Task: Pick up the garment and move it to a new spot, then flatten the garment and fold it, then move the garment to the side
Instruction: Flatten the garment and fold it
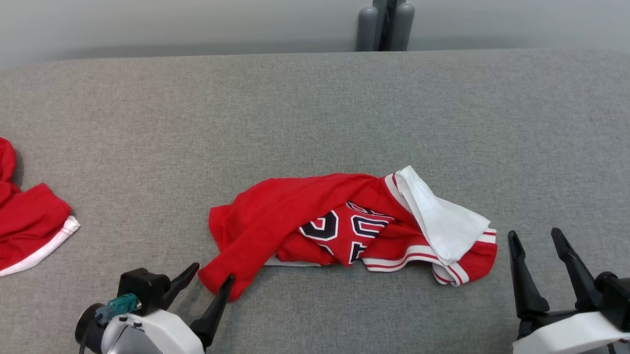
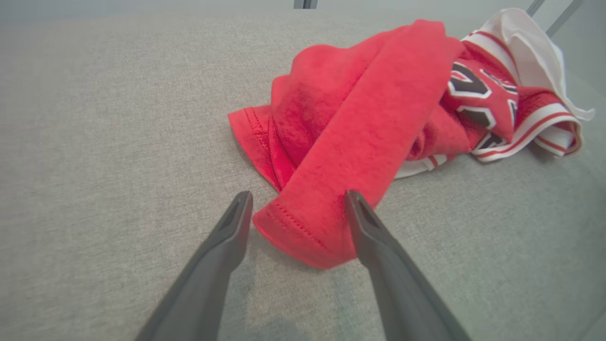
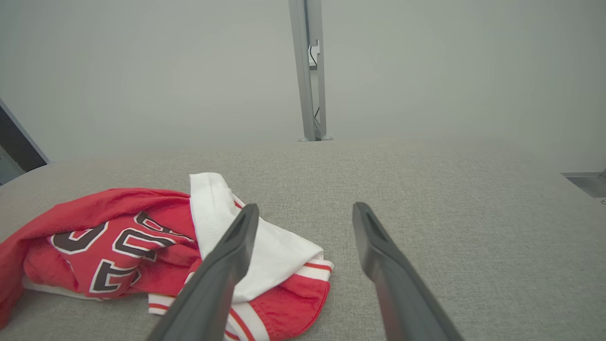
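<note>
The red hem corner [image 1: 223,284] sticks out from the crumpled heap. The left gripper grabs the garment [image 1: 345,226] by that hem corner next.
The garment [image 1: 345,226] is a crumpled red jersey with black-and-white letters, striped trim and a white lining, lying mid-table. My left gripper [image 1: 212,281] is open at its near-left corner, and in the left wrist view the red hem [image 2: 303,227] lies between the two fingers of the left gripper [image 2: 298,201]. My right gripper [image 1: 535,237] is open just right of the garment's striped end, with nothing between its fingers. In the right wrist view the garment [image 3: 118,237] lies left of the right gripper [image 3: 305,213].
A second red garment with white trim [image 1: 10,211] lies at the table's left edge. The grey fabric table [image 1: 318,108] stretches wide behind and to the right. A grey post [image 1: 385,20] stands beyond the far edge.
</note>
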Controlling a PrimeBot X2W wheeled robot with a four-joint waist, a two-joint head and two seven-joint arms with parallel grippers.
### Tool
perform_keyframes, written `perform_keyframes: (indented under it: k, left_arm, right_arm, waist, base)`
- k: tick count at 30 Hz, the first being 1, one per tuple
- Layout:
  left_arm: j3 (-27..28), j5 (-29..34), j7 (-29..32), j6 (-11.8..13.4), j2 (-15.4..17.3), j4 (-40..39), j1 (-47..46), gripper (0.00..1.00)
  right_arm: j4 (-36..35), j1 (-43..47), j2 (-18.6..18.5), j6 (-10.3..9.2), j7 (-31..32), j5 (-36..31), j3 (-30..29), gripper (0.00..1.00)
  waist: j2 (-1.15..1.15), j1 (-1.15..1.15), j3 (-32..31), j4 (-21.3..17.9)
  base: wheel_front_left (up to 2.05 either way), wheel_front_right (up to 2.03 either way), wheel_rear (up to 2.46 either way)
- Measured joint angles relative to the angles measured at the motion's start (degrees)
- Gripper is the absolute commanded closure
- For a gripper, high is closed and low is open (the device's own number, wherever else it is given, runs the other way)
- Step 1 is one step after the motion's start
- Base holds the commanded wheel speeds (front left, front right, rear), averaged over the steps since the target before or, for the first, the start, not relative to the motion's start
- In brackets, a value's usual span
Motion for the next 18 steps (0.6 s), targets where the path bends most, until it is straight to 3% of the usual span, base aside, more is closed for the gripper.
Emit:
perform_keyframes:
  k: [2, 3, 5, 18]
  left_arm:
    - [-0.5, -0.1, 0.7, -0.8, 0.1, 0.9, -0.4, 0.0]
    - [-0.5, -0.1, 0.9, -0.8, 0.1, 1.0, -0.6, 0.27]
    - [-0.2, -0.6, 0.5, -0.8, 0.0, 1.1, -1.0, 1.0]
    - [0.0, -1.0, 0.2, -0.6, 0.1, 0.7, -2.3, 1.0]
  right_arm:
    - [0.5, -0.3, 0.0, 0.0, 0.1, -0.1, 0.3, 0.0]
    - [0.7, -0.3, 0.0, 0.0, 0.4, -0.2, 0.6, 0.0]
    - [1.1, -0.3, 0.0, 0.0, 1.0, -0.7, 1.1, 0.0]
    - [8.3, -2.3, -1.8, 0.01, 2.5, -2.5, 11.8, 0.0]
  waist:
    - [0.0, 0.0, 0.2, -0.2]
    - [0.0, 0.0, 0.3, -0.2]
    - [0.0, 0.0, 0.4, -0.3]
    - [0.0, 0.0, 2.0, 0.5]
  base:
    - [0.0, 0.0, 0.0]
    - [0.0, 0.0, 0.0]
    - [0.0, 0.0, 0.0]
    - [0.0, 0.0, 0.0]
